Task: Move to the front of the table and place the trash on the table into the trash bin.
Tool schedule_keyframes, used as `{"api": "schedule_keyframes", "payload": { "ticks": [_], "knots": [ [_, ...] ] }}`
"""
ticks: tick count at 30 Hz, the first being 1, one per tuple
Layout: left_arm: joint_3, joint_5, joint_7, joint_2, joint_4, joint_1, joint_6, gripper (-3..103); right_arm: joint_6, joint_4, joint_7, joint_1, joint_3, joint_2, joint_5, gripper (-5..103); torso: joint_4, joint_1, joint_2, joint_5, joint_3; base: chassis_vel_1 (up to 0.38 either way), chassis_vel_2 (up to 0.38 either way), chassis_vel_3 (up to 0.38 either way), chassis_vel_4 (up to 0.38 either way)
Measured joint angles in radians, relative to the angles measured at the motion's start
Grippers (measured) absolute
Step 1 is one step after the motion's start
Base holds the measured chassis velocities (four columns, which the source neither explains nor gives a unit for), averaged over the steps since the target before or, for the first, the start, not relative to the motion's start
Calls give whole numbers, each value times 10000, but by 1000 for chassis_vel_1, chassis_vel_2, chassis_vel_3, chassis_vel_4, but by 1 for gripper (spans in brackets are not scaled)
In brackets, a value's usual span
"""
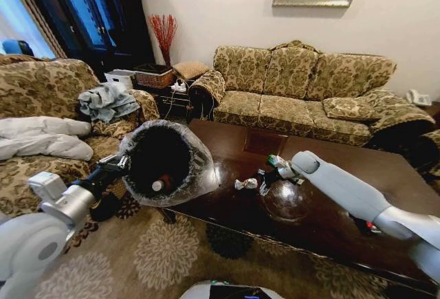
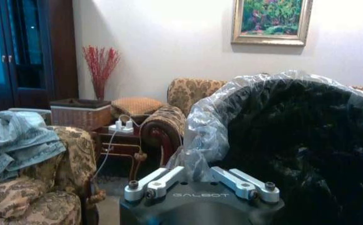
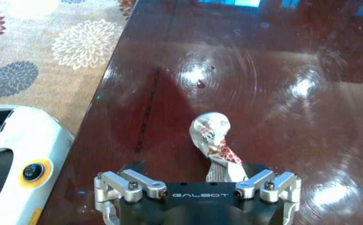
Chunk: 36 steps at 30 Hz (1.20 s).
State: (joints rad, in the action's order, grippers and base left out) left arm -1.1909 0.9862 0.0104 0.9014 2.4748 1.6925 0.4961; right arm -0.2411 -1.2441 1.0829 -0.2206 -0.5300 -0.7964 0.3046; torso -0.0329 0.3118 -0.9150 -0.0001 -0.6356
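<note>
The crumpled grey-white wrapper needs to go into the trash bin, so my right gripper should grab it by its twisted tail (image 3: 224,169) next.
My left gripper (image 1: 124,163) is shut on the rim of the trash bin (image 1: 165,165) and holds it tilted off the table's left corner, mouth facing me. The bin is black with a clear bag (image 2: 209,126) over its rim, and a brown bottle with a white cap (image 1: 159,184) lies inside. On the dark glossy table (image 1: 323,223) lies a crumpled grey-white wrapper (image 1: 245,183). My right gripper (image 1: 269,175) is open just to the right of the wrapper (image 3: 211,136), whose tail reaches between the jaws. A green wrapper (image 1: 278,161) lies beside that gripper's wrist.
Floral sofas stand to the left (image 1: 41,93) and behind the table (image 1: 295,86). A side table in the corner carries a woven basket (image 1: 155,75). Patterned carpet (image 1: 137,258) lies in front, and my base (image 3: 12,154) is close to the table's near edge.
</note>
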Motion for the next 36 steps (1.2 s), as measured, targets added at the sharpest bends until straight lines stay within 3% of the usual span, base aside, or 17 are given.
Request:
{"api": "schedule_keyframes", "payload": {
  "ticks": [14, 22, 29, 31, 36],
  "knots": [
    [-182, 121, -3, -108, -43, 37, 58, 2, 360, 923, -70, -124, 220, -759, -373, 103, 0, 0, 0, -1, 0, 0, 0, 0, 0],
    [-212, 112, 3, -2, -28, 105, 148, 2, 450, 1003, -223, -202, 272, -739, -342, 83, 0, 0, 0, -1, 0, 0, 0, 0, 0],
    [-362, 198, 39, -28, 7, 101, 151, 2, 586, 1197, -291, -439, 433, -762, -380, 50, 0, 0, 0, 1, 0, 0, 0, 0, 0],
    [-415, 249, 46, -45, 19, 104, 152, 2, 599, 1200, -291, -499, 471, -766, -401, 50, 0, 0, -1, 0, 0, 0, 0, 0, 0],
    [-579, 447, 116, -139, 74, 123, 158, 2, 639, 1144, -332, -737, 679, -817, -442, 32, 1, -1, -1, 0, 1, 0, 0, 0, 0]
  ]
}}
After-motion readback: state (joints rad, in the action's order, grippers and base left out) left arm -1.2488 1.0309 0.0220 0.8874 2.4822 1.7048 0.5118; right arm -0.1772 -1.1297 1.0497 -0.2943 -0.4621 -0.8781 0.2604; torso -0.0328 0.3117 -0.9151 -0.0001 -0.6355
